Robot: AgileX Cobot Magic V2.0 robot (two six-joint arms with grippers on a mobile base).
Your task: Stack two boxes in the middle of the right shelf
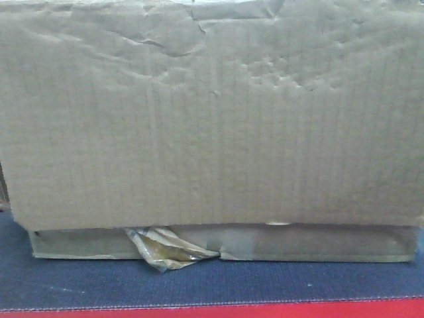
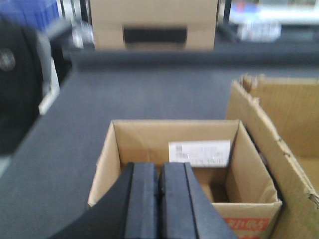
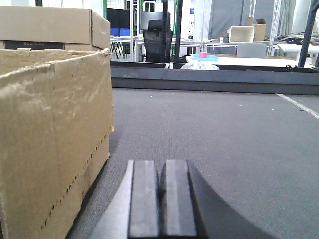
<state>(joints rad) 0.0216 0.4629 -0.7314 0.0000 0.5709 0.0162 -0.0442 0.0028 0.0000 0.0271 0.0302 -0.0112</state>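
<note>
The left gripper grabs the small open box by its side with the orange-red print next, to stack the boxes.
A large brown cardboard box [image 1: 212, 119] fills the front view, close to the camera, on a dark mat. In the left wrist view a small open cardboard box [image 2: 184, 164] with a white label inside sits just beyond my left gripper [image 2: 159, 199], which is shut and empty above its near edge. A larger open box [image 2: 284, 144] stands to its right. In the right wrist view my right gripper [image 3: 160, 199] is shut and empty, low over the grey mat, with the large box [image 3: 50, 134] at its left.
A torn piece of tape [image 1: 165, 248] hangs under the big box. A red edge [image 1: 212, 311] runs along the mat's front. Another closed box [image 2: 154, 25] stands at the far end. A raised dark rim [image 3: 214, 79] bounds the mat.
</note>
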